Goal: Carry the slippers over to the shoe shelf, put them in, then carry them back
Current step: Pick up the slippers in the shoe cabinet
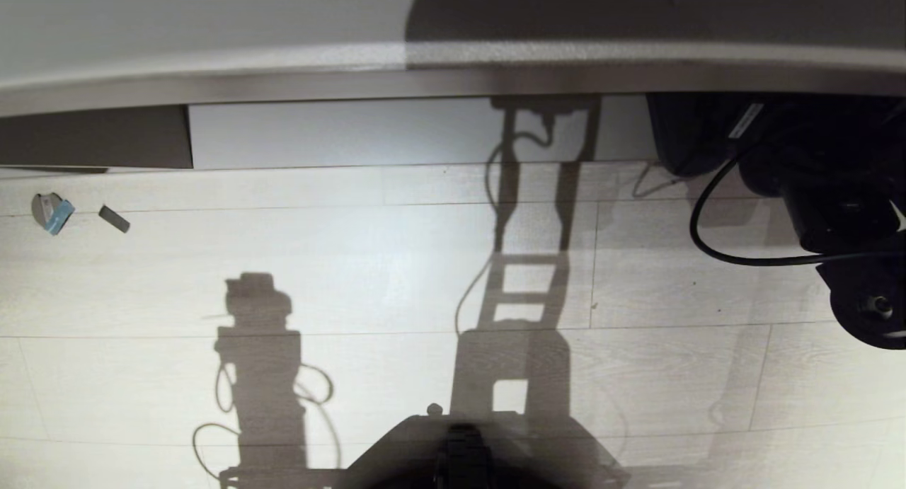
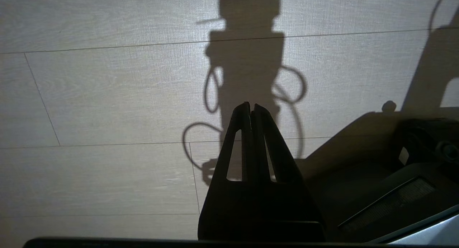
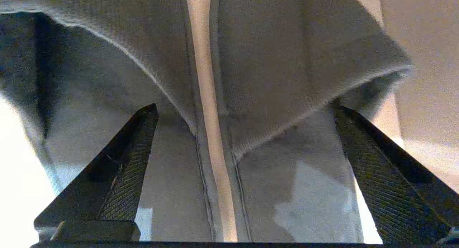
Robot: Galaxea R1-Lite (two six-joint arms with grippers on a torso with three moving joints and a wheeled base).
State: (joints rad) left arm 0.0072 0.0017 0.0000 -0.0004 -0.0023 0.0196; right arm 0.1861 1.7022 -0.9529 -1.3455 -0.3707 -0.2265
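Observation:
My right gripper grabs the slippers by their adjoining inner edges next, to carry them together as a pair.
The slippers (image 3: 272,57) are grey fabric and lie side by side, filling the right wrist view, with a pale strip of surface showing between them. My right gripper (image 3: 244,108) is open wide just above them. One finger (image 3: 125,169) is over the left slipper's insole and the other (image 3: 387,176) is at the right slipper's outer edge. In the head view the right arm (image 1: 835,213) reaches under the taupe top of the shoe shelf (image 1: 425,82), which hides the gripper and slippers. My left gripper (image 2: 251,106) hangs shut and empty over the floor.
On the pale plank floor (image 1: 354,277) at the left lie a blue-and-white scrap (image 1: 53,213) and a small dark block (image 1: 113,219). A black cable (image 1: 708,227) loops from the right arm. My base (image 1: 460,453) shows at the bottom edge.

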